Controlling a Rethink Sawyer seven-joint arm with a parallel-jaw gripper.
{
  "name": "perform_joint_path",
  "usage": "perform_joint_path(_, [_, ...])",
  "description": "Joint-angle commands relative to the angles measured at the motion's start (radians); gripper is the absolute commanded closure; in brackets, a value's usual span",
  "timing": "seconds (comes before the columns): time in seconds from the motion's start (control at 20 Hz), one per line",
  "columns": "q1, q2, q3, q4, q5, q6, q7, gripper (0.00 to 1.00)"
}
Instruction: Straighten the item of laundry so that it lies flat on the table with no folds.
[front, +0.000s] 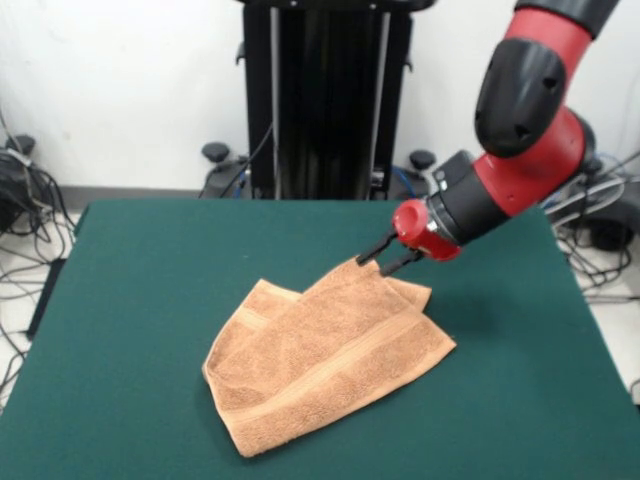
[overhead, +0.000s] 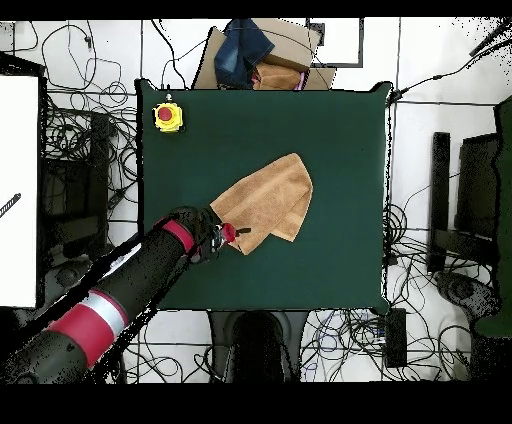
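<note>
I will next grab the towel (front: 320, 355) with my gripper by the pointed corner of its top layer (front: 371, 266), because the rest lies loose and doubled on the tabletop.
The peach-orange towel (front: 320, 355) lies folded on the dark green table (front: 150, 300), near the centre in the front view. One layer is doubled over the other, and its far corner comes to a point. My gripper (front: 370, 266) hangs low over the table at that pointed corner. Its two fingers stand apart with green table showing between them, and one fingertip (front: 362, 258) touches the corner. In the overhead view the towel (overhead: 268, 205) sits near the table's middle and the gripper (overhead: 240, 233) is at its lower-left corner.
A yellow box with a red button (overhead: 167, 116) stands at the table's upper-left corner in the overhead view. A cardboard box with clothes (overhead: 262, 55) sits beyond the top edge. Cables lie on the floor all round the table.
</note>
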Motion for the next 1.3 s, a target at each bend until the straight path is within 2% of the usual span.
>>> perform_joint_path(0.05, [0.01, 0.003, 0.095, 0.028, 0.063, 0.032, 0.26, 0.0])
perform_joint_path(0.75, [-0.005, 0.058, 0.114, -0.017, 0.09, 0.032, 0.263, 0.0])
perform_joint_path(1.3, [0.038, 0.143, 0.084, -0.078, 0.139, 0.075, 0.312, 0.0])
